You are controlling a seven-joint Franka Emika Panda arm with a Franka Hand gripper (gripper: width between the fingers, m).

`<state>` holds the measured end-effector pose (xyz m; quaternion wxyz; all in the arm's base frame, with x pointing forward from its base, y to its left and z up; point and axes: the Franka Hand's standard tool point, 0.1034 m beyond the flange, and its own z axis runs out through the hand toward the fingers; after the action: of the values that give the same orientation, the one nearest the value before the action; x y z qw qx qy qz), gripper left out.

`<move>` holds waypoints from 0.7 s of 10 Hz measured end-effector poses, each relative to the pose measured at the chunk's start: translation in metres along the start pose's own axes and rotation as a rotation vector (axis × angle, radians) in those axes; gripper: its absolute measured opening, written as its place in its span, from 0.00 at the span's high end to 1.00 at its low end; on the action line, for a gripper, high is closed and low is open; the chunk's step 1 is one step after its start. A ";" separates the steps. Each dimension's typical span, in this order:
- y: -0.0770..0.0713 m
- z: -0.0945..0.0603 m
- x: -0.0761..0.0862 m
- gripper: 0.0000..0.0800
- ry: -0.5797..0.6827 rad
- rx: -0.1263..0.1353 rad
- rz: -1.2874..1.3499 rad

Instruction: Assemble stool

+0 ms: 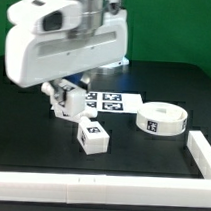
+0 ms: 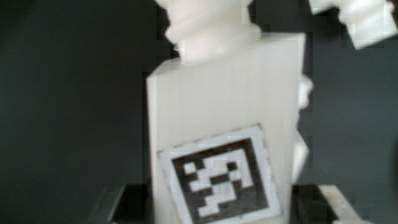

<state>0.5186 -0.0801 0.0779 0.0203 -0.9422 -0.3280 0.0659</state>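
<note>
My gripper has the held leg (image 1: pixel 66 91) above the black tabletop in the exterior view, so it's too early to let go. It should keep holding the leg and lower it about 5 cm first, then open to release it.
My gripper (image 1: pixel 62 103) hangs at the exterior view's left, low over the black table. It is shut on a white stool leg (image 1: pixel 66 99). In the wrist view this leg (image 2: pixel 222 110) fills the frame with its square tag facing the camera, and my gripper (image 2: pixel 222 208) has a dark finger (image 2: pixel 135 203) close against each side of it. A second leg (image 1: pixel 92 135) lies loose on the table in front of the gripper. The round seat (image 1: pixel 160 119) lies flat at the exterior view's right, apart from both legs.
The marker board (image 1: pixel 116 101) lies flat behind the loose leg. A white rail (image 1: pixel 79 190) runs along the front edge and another (image 1: pixel 201 154) along the right side. A white shape (image 2: pixel 356 20) shows at the wrist view's corner; I cannot tell what it is.
</note>
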 end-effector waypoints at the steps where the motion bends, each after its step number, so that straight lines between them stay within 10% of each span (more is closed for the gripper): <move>1: -0.001 -0.001 0.003 0.60 0.002 -0.001 -0.006; 7: 0.025 0.044 -0.025 0.60 -0.002 0.027 0.083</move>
<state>0.5088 -0.1151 0.0348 0.0302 -0.9545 -0.2877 0.0720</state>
